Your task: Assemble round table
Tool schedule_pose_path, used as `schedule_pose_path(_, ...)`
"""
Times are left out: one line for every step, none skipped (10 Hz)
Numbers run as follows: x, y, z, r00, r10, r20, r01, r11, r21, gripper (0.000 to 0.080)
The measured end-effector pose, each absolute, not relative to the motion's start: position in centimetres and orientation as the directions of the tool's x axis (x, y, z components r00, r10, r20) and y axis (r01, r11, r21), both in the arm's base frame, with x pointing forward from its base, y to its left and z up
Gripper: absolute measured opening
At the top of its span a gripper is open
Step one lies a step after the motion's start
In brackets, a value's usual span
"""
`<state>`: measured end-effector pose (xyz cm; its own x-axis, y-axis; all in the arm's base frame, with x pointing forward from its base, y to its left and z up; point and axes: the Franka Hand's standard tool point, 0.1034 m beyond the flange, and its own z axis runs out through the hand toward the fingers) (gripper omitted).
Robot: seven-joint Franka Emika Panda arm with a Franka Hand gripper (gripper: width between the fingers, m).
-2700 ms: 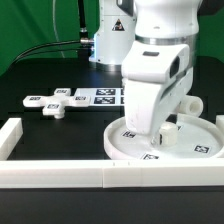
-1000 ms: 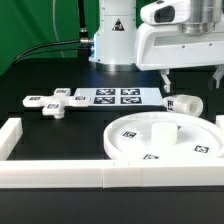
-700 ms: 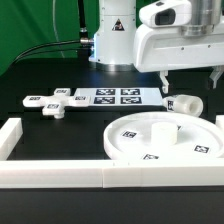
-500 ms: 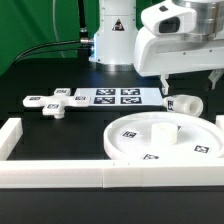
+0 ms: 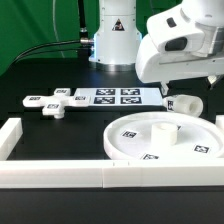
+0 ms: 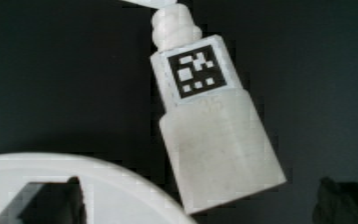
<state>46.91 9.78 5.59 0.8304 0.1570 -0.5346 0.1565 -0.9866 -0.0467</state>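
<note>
Next, my gripper takes hold of the cylinder by its wide plain end (image 5: 191,106) (image 6: 226,164), so the cylinder's narrow tip stays free to join the disc's centre part.
The large rimmed disc (image 5: 190,143) lies flat at the front with its centre hub (image 5: 160,127) up. The thick short cylinder (image 5: 185,103) lies on its side just behind the disc, at the exterior view's right. The flat cross-shaped piece (image 5: 55,104) lies at the exterior view's left. My gripper (image 5: 190,85) hangs tilted above the cylinder, open and empty. In the wrist view a tagged white piece that looks like the cylinder (image 6: 211,130) lies between my dark fingertips (image 6: 51,200), well below them. The disc's rim (image 6: 105,175) also shows there.
The marker board (image 5: 118,96) lies behind the disc, between the cross-shaped piece and the cylinder. White wall bars run along the front (image 5: 100,178), the left (image 5: 10,135) and the right (image 5: 219,122). The robot's base (image 5: 112,40) stands at the back.
My gripper has risen from the disc's hub, where it was low 2.7 s ago. Over the last second the hand has tilted above the cylinder. The parts have not moved.
</note>
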Motion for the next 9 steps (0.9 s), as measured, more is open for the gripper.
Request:
schedule_pose_path(47.0,9.8,5.3,0.797,0.158,-0.583,0.169,-0.985,-0.036,0.0649)
schedule_pose_path(46.8,9.9,5.1,0.752,0.157,-0.641,0.174,-0.984,-0.036,0.0649)
schedule_pose_path(46.8,9.8,4.9,0.714,0.152,-0.684,0.172,-0.984,-0.040,0.0649)
schedule_pose_path(46.4,9.8,4.8,0.670,0.147,-0.727,0.172,-0.984,-0.041,0.0649)
schedule_pose_path(46.2,9.8,4.7,0.621,0.143,-0.770,0.171,-0.984,-0.044,0.0649)
schedule_pose_path(46.1,9.8,4.3,0.587,0.139,-0.797,0.171,-0.984,-0.046,0.0649)
schedule_pose_path(45.9,9.9,3.6,0.542,0.136,-0.829,0.171,-0.984,-0.050,0.0649)
schedule_pose_path(46.1,9.9,2.9,0.547,0.141,-0.825,0.171,-0.984,-0.054,0.0649)
schedule_pose_path(46.2,10.1,2.6,0.559,0.144,-0.817,0.173,-0.983,-0.055,0.0649)
